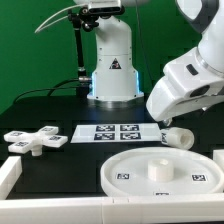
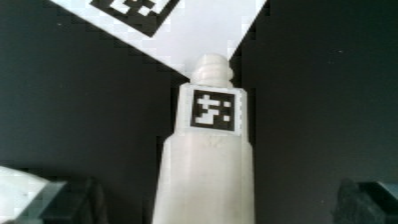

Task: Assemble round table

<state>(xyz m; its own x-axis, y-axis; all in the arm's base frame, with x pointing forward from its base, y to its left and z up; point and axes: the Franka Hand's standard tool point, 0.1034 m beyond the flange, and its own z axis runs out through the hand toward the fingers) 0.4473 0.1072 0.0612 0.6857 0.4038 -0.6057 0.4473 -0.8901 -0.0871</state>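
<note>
The white cylinder leg is well below my gripper's open fingers, so it is too early to close. My gripper lowers to the leg first, then closes on it.
The white cylinder leg [image 1: 179,135] lies on the dark table behind the large rimmed round disc [image 1: 160,170]. In the wrist view the leg [image 2: 210,150] runs lengthwise between my fingers, tag up, with its narrow tip [image 2: 214,68] pointing toward the marker board. My gripper [image 1: 169,124] comes down from the exterior view's right, just over the leg. In the wrist view the gripper [image 2: 214,205] is open, with a dark finger [image 2: 57,205] well clear of the leg on each side. The four-armed cross base [image 1: 35,140] lies at the exterior view's left.
The marker board [image 1: 115,132] lies flat in the middle of the table and shows in the wrist view [image 2: 169,25]. The robot's base [image 1: 110,65] stands behind it. White rails [image 1: 10,175] border the table at the front left and right.
</note>
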